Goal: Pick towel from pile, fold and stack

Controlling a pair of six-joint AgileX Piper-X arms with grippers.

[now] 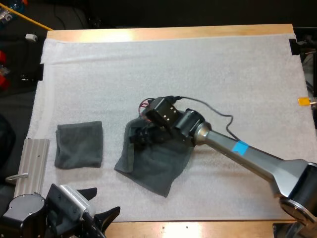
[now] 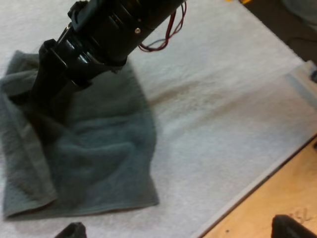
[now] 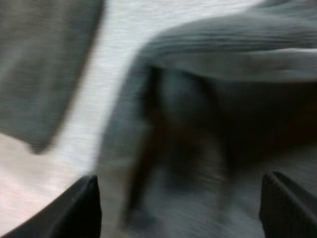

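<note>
My right gripper takes hold of the rumpled towel (image 1: 131, 145) by its far right corner next, to unfold the towel for stacking with the folded towel (image 1: 79, 144).
A dark grey-green towel (image 1: 153, 168) lies loosely spread on the white mat (image 1: 198, 74), one edge rucked up near the middle. My right gripper (image 1: 140, 137) is down at that raised edge, and its fingers (image 3: 85, 209) stand apart over the cloth (image 3: 223, 64), open. A folded towel (image 1: 79, 144) of the same colour lies flat to the left of it. My left gripper (image 1: 101, 204) hovers open near the table's front edge, holding nothing. From the left wrist view, the right gripper (image 2: 47, 106) presses into the towel's (image 2: 104, 153) rumpled side.
A ribbed metal piece (image 1: 31, 166) lies at the mat's left edge, beside the folded towel. The wooden table edge (image 2: 277, 198) runs close to the spread towel's near side.
</note>
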